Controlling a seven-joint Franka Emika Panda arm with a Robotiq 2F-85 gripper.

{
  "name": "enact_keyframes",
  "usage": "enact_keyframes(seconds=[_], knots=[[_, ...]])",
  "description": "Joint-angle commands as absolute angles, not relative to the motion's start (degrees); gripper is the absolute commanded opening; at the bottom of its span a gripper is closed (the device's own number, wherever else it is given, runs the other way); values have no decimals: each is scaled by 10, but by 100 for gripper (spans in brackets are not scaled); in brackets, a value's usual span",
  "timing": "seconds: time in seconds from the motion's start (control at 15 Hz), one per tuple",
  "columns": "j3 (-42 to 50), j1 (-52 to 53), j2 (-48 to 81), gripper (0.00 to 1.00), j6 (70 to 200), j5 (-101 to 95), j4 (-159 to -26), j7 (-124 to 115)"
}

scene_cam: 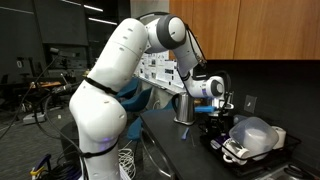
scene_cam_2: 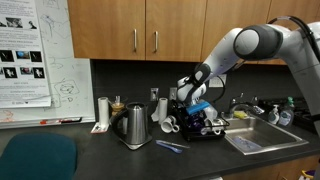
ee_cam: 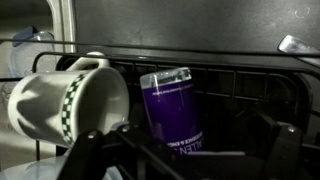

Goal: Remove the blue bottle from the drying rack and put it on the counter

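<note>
The purple bottle lies with its lettered body (ee_cam: pixel 180 128) between both fingers in the black rack (ee_cam: pixel 240 85), so my gripper closes next.
The blue bottle (ee_cam: pixel 172 108) is blue-violet with a paler, clear top end and lies on its side in the black drying rack (ee_cam: pixel 240 85). In the wrist view it sits between my gripper's (ee_cam: pixel 190 158) two dark fingers, nearer one finger than the other. The fingers are spread wide and do not press on it. In both exterior views the gripper (scene_cam_2: pixel 194 100) (scene_cam: pixel 222 108) reaches down into the rack (scene_cam_2: pixel 205 130) (scene_cam: pixel 262 152). A bright blue spot there is part of the gripper (scene_cam_2: pixel 201 107), not the bottle. The dark counter (scene_cam_2: pixel 150 160) runs in front of the rack.
A white mug with a green checked band (ee_cam: pixel 70 100) lies in the rack beside the bottle. A translucent white bowl (scene_cam: pixel 255 133) sits in the rack. A steel jug (scene_cam_2: pixel 135 125), white mugs (scene_cam_2: pixel 166 122) and a blue utensil (scene_cam_2: pixel 170 146) are on the counter. A sink (scene_cam_2: pixel 255 137) lies beyond the rack.
</note>
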State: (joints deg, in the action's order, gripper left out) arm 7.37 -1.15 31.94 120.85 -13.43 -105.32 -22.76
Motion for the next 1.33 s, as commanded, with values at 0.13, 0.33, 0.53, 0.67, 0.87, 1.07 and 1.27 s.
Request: enact_keyframes(seconds=[0.13,0.33,0.53,0.67,0.87,1.07,1.27], knots=[[83,-14,345,69,1220,-127,-1029,-206],[85,-15,333,45,1220,-126,-1039,-204],[88,-11,322,27,1218,-131,-1045,-207],[92,-3,306,27,1219,-141,-1056,-215],[101,9,273,27,1229,-164,-1075,-231],[113,22,241,27,1229,-207,-1085,-249],[115,28,216,27,1225,-241,-1089,-270]])
